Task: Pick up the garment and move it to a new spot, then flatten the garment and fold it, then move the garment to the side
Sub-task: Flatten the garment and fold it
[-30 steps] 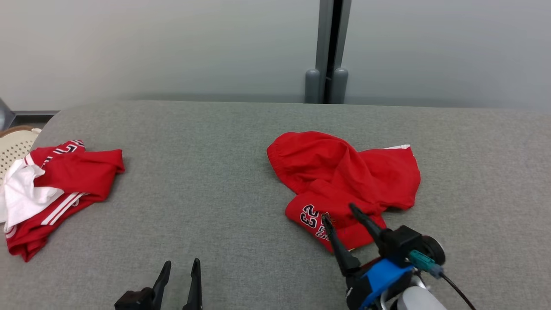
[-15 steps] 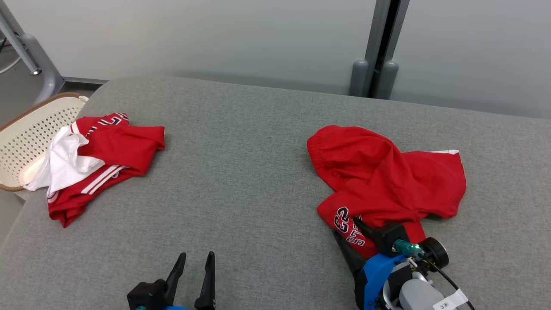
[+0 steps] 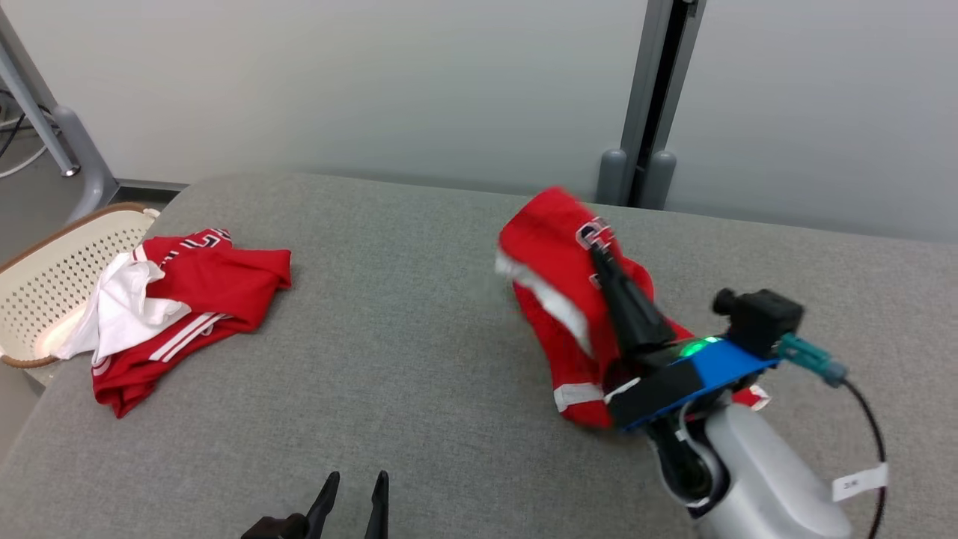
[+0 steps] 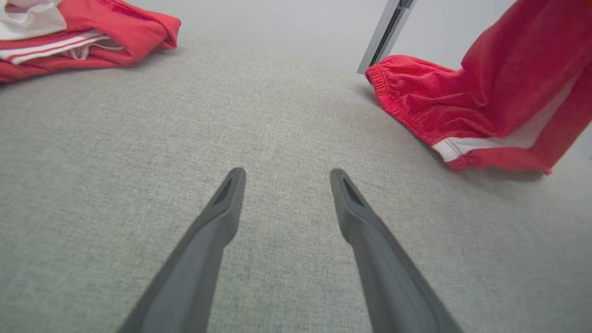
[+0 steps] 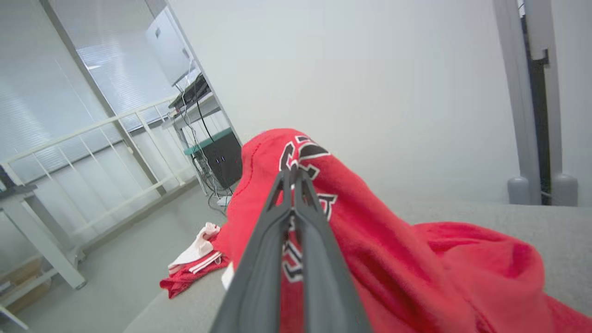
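Observation:
My right gripper holds the cloth [image 3: 575, 278], which hangs loosely from it. My left gripper will next pinch the garment by its white-striped waistband corner [image 3: 577, 396], where the gathered edge stands out.
The red garment [image 3: 557, 269], shorts with a white stripe and a black-and-white number print, hangs partly lifted from the grey table [image 3: 404, 314]. My right gripper [image 3: 596, 253] is shut on its printed corner, and the cloth [image 5: 379, 249] drapes down from the closed fingers [image 5: 296, 194] with its lower part still on the table. From the left wrist view the garment [image 4: 467, 111] trails at the right, waistband on the surface. My left gripper [image 4: 286, 178] stands open near the front edge, low over bare table, and its fingertips [image 3: 352, 486] hold nothing.
A second pile of red and white clothes [image 3: 176, 299] lies at the table's left end, partly over a cream perforated basket [image 3: 45, 277]. A grey post [image 3: 644, 97] stands behind the table against the pale wall.
My right gripper has closed on the printed corner and raised it up and away from me, pulling the garment partly off the table. The camera view has also shifted.

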